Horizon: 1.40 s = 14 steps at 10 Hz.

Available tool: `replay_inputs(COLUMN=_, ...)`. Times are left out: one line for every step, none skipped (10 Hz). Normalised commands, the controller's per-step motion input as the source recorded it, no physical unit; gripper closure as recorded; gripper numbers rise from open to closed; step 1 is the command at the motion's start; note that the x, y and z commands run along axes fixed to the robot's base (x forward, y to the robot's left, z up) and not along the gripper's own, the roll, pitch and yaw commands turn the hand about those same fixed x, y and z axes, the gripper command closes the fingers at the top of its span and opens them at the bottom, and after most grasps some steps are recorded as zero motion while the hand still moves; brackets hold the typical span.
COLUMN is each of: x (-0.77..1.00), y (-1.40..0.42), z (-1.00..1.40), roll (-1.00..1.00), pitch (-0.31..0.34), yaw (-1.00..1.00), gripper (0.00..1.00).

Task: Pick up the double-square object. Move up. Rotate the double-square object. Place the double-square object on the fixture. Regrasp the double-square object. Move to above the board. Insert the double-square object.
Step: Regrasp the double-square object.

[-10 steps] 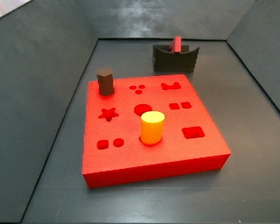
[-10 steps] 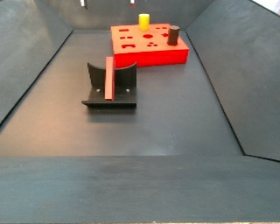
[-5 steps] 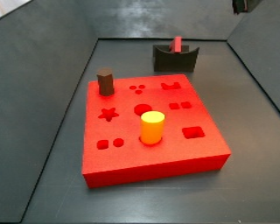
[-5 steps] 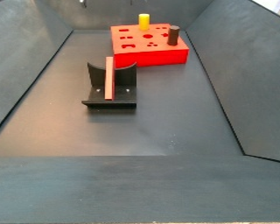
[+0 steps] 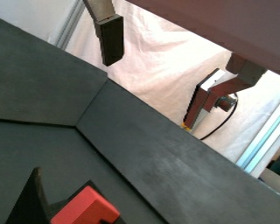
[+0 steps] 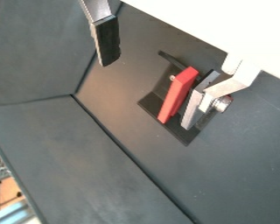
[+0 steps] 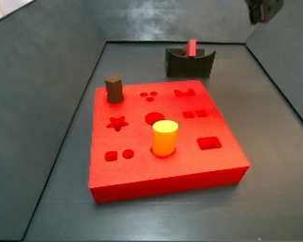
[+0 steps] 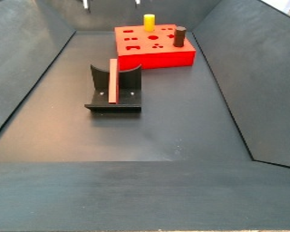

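The gripper grips the double-square object's upper end (image 7: 192, 43) next, for insertion into the red board. That end stands clear of the dark fixture (image 7: 189, 66).
The double-square object (image 7: 192, 47) is a thin red piece standing upright in the notch of the dark fixture (image 7: 189, 66), behind the red board (image 7: 167, 175). In a side view it leans on the fixture (image 8: 130, 91) as a red strip (image 8: 116, 82). My gripper (image 7: 261, 9) is high at the top right, above and apart from the fixture. In a wrist view the gripper (image 6: 152, 87) is open and empty, with the red piece (image 6: 175, 94) far below between the spread fingers (image 6: 105, 39). Its corner also shows in a wrist view (image 5: 84, 210).
A yellow cylinder (image 7: 165, 137) and a brown cylinder (image 7: 115, 88) stand in the board, which has star, circle and square cutouts. Sloped dark walls ring the floor (image 8: 148, 136). The board (image 8: 154, 45) lies at the far end in a side view.
My gripper has come down into a side view at the top right and shows more now. The red piece, fixture and board have not moved.
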Motion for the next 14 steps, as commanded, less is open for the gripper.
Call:
replay_inputs(x=0.05, y=0.06, z=-1.0, roll=0.1, pitch=0.005, yaw=0.17, gripper=0.0)
replay_inputs(x=0.06, y=0.06, z=-1.0, roll=0.1, pitch=-0.021, yaw=0.16, gripper=0.0)
replay_inputs(x=0.07, y=0.06, z=-1.0, roll=0.09, pitch=-0.057, yaw=0.13, gripper=0.0)
replay_inputs(x=0.08, y=0.05, z=-1.0, roll=0.07, pitch=-0.074, yaw=0.11, gripper=0.0)
replay_inputs(x=0.09, y=0.04, z=-1.0, roll=0.07, pitch=-0.095, yaw=0.08, gripper=0.0)
replay_inputs(x=0.09, y=0.04, z=-1.0, roll=0.07, pitch=-0.099, yaw=0.05, gripper=0.0)
replay_inputs(x=0.1, y=0.04, z=-1.0, roll=0.06, pitch=-0.092, yaw=0.02, gripper=0.0)
replay_inputs(x=0.11, y=0.03, z=-1.0, roll=0.06, pitch=-0.085, yaw=0.01, gripper=0.0)
replay_inputs(x=0.11, y=0.02, z=-1.0, roll=0.07, pitch=-0.068, yaw=-0.01, gripper=0.0)
replay_inputs(x=0.1, y=0.02, z=-0.86, roll=0.06, pitch=-0.055, yaw=-0.02, gripper=0.0)
replay_inputs(x=0.09, y=0.01, z=-0.72, roll=0.06, pitch=-0.036, yaw=-0.02, gripper=0.0)
replay_inputs(x=0.08, y=0.01, z=-0.58, roll=0.06, pitch=-0.023, yaw=-0.02, gripper=0.0)
replay_inputs(x=0.07, y=0.0, z=-0.4, roll=0.05, pitch=-0.012, yaw=-0.01, gripper=0.0)
replay_inputs(x=0.07, y=0.0, z=-0.27, roll=0.05, pitch=-0.007, yaw=0.0, gripper=0.0)
